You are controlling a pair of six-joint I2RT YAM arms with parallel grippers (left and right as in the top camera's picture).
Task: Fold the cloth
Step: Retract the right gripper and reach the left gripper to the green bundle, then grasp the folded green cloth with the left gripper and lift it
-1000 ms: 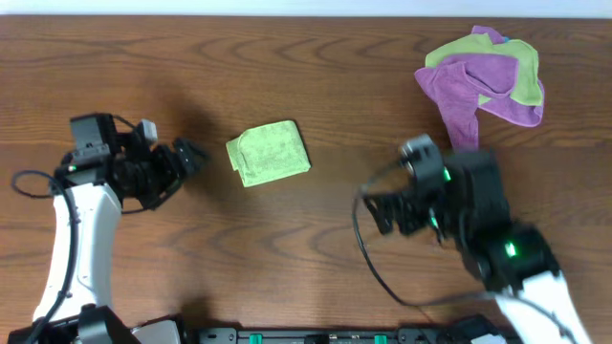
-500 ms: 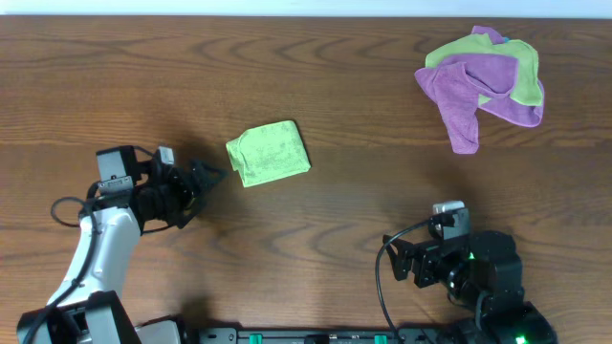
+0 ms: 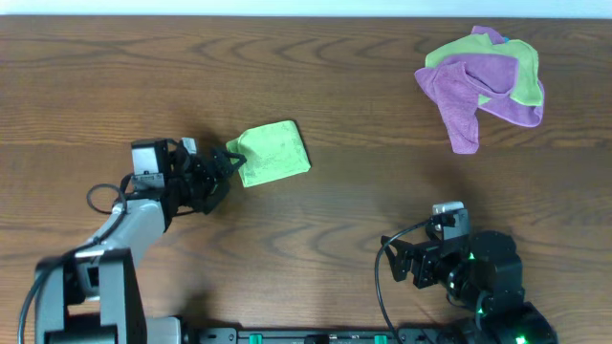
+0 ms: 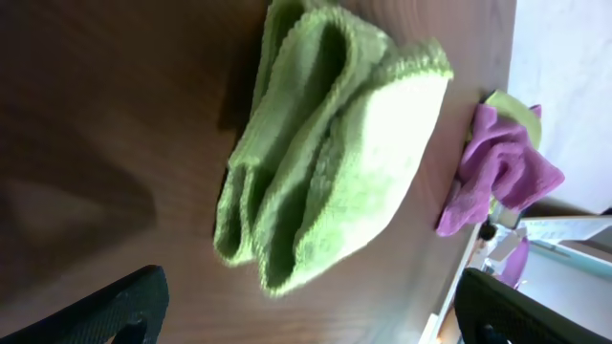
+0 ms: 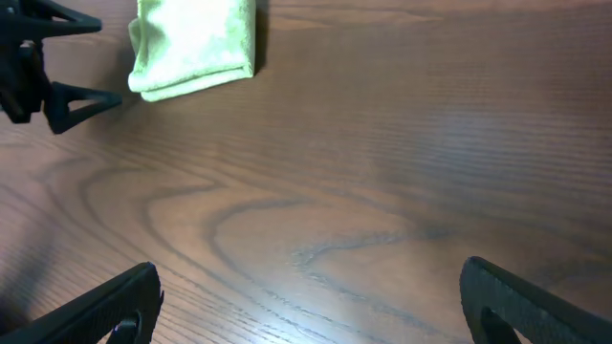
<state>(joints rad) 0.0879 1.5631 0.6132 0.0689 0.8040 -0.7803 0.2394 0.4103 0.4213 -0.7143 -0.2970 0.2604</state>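
Observation:
My left gripper grabs the green cloth by its folded end (image 4: 273, 225) next, fingers on either side of the layers, to move the folded bundle aside.
A folded green cloth (image 3: 273, 152) lies on the wooden table, left of centre. It also shows in the left wrist view (image 4: 325, 143) and at the top left of the right wrist view (image 5: 194, 46). My left gripper (image 3: 228, 159) is open, its fingertips right at the cloth's left edge, one on each side. In the left wrist view its jaws (image 4: 311, 311) are spread wide with the cloth's folded end just ahead of them. My right gripper (image 3: 397, 263) is open and empty near the front edge; its jaws (image 5: 316, 306) hang over bare wood.
A pile of purple and green cloths (image 3: 483, 81) lies at the back right corner, also visible in the left wrist view (image 4: 497, 162). The left arm's fingers show in the right wrist view (image 5: 48, 67).
My left gripper has moved right, from well left of the cloth up to its left edge. My right arm pulled back to the front edge earlier and has since stayed still.

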